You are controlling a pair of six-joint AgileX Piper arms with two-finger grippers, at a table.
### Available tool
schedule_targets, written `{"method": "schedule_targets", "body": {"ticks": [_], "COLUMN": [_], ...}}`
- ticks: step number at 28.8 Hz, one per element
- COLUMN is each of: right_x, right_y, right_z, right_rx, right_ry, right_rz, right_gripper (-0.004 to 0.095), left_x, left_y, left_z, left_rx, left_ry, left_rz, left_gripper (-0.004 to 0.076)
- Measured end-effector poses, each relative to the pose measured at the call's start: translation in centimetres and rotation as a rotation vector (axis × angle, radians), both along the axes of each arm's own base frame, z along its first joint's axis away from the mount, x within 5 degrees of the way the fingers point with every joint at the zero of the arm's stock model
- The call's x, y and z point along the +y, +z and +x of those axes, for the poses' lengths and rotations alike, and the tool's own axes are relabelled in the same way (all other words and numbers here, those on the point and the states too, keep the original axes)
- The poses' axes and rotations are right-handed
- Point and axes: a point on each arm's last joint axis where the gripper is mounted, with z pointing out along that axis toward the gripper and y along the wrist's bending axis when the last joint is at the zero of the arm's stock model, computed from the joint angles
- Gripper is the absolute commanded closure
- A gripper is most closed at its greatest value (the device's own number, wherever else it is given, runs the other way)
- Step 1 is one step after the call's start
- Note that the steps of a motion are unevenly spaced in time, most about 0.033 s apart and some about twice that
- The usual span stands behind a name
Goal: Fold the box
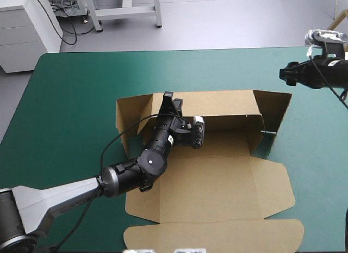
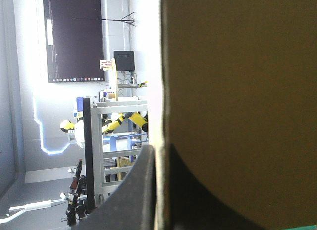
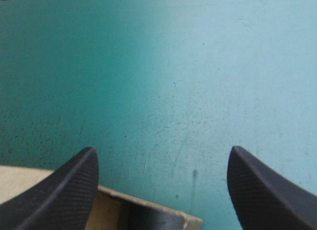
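The raised side flap should next be held by its upright top edge in my right gripper, to fold the box into shape.
The brown box lies in the middle of the teal-green cover with its far wall and both far side flaps raised, its lid flat toward the table's near edge. My left gripper is shut on the left part of the far wall. In the left wrist view the board stands edge-on between the black fingers of that gripper. My right gripper hangs over the table's far right, away from the box. In its own view it is open over the cover, with a corner of the box under it.
The lid's tuck flap reaches almost to the table's near edge. The raised right flap stands between the box and my right gripper. Teal-green cover spreads to the left of and beyond the box. A white cabinet stands past the far left corner.
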Motion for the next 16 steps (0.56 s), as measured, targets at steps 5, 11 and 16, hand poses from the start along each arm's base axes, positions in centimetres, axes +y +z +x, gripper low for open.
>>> {"method": "schedule_targets", "body": {"ticks": [5,11,16], "right_x": [-0.6,-0.7,-0.4], "right_y": [-3.2,-6.2,-6.7], "right_z": [3.7,4.9,4.5], "right_rx": [0.084,0.206,0.275], "right_ry": [0.005,0.048,0.11], "right_rz": [0.034,0.046,0.038], "right_gripper": [0.0247,0.0247,0.0247], "left_x": [0.0,0.0,0.0], "left_y": [0.0,0.0,0.0], "left_z": [0.0,0.0,0.0], "left_rx": [0.0,0.003,0.002], "left_ry": [0.0,0.002,0.003], "left_rz": [-0.001,-0.008,-0.008], "left_gripper": [0.0734,0.0734,0.0734]}}
